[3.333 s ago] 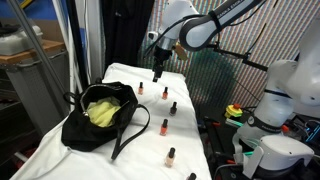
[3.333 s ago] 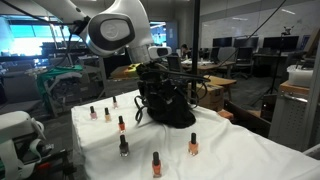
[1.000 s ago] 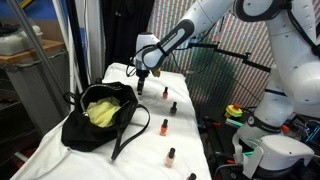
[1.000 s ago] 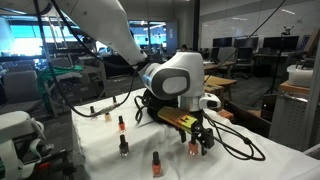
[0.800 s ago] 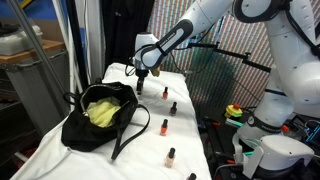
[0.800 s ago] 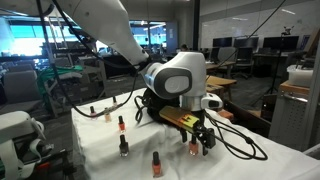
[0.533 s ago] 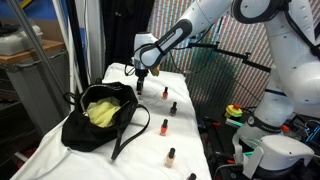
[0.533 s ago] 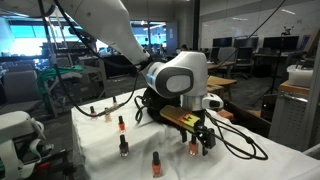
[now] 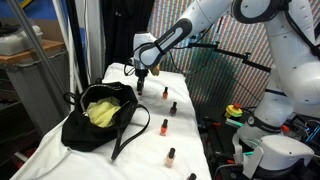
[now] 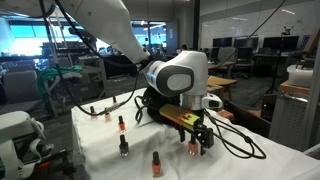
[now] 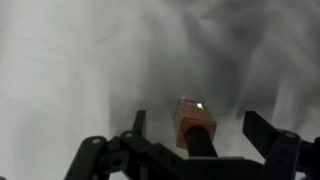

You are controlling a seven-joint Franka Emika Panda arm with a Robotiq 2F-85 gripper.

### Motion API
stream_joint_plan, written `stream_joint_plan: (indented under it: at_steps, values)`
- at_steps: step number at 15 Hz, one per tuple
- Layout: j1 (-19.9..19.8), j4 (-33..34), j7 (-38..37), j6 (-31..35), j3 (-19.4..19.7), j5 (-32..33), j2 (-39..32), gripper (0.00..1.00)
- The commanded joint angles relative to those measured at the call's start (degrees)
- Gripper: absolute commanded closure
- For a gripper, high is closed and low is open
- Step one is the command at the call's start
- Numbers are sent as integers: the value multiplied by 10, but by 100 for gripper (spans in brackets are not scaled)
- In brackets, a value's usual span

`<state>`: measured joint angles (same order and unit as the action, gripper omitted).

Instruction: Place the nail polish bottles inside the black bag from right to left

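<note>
My gripper should close on the glass body of the bottle (image 9: pixel 140 87) (image 11: pixel 195 122) next, since in an exterior view the gripper's fingers reach down past the cap between them.
Several tiny nail polish bottles with black caps stand in a loose row on the white cloth, among them one (image 9: pixel 163 126) and one (image 10: pixel 122 124). The black bag (image 9: pixel 95 120) lies open on the cloth, showing its yellow-green inside; in an exterior view only a bit of it (image 10: pixel 148 104) shows behind the wrist. My gripper (image 9: pixel 141 84) (image 10: pixel 203 143) is open and low over the end bottle (image 9: pixel 140 90) (image 10: pixel 192 148). In the wrist view this orange bottle (image 11: pixel 192 118) stands between the spread fingers of the gripper (image 11: pixel 200 128), untouched.
The white cloth (image 9: pixel 140 150) covers the table and drops off at its edges. A black cable (image 10: pixel 240 152) trails across the cloth from the wrist. A white machine (image 9: pixel 275 110) stands beside the table. A dark curtain (image 9: pixel 120 30) hangs behind.
Since 3.3 s ago the arm has swung down and lowered the gripper around the end bottle. Over the last second it has barely moved.
</note>
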<state>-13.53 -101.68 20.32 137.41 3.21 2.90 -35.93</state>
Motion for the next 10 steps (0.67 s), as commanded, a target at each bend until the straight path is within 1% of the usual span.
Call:
stream_joint_plan:
  at_steps: [1, 2, 3, 5, 6, 7, 10]
  values:
    - [-13, 16, 20, -15, -13, -11, -7, 0]
    - [-14, 16, 22, -16, -14, -14, -7, 2]
    - [-14, 15, 22, -15, -14, -12, -6, 26]
    - [-14, 14, 24, -14, -14, -12, -6, 29]
    - [-14, 14, 25, -13, -14, -11, -5, 36]
    - [-15, 13, 26, -13, -14, -12, -5, 45]
    - [-14, 11, 27, -11, -14, -10, -3, 65]
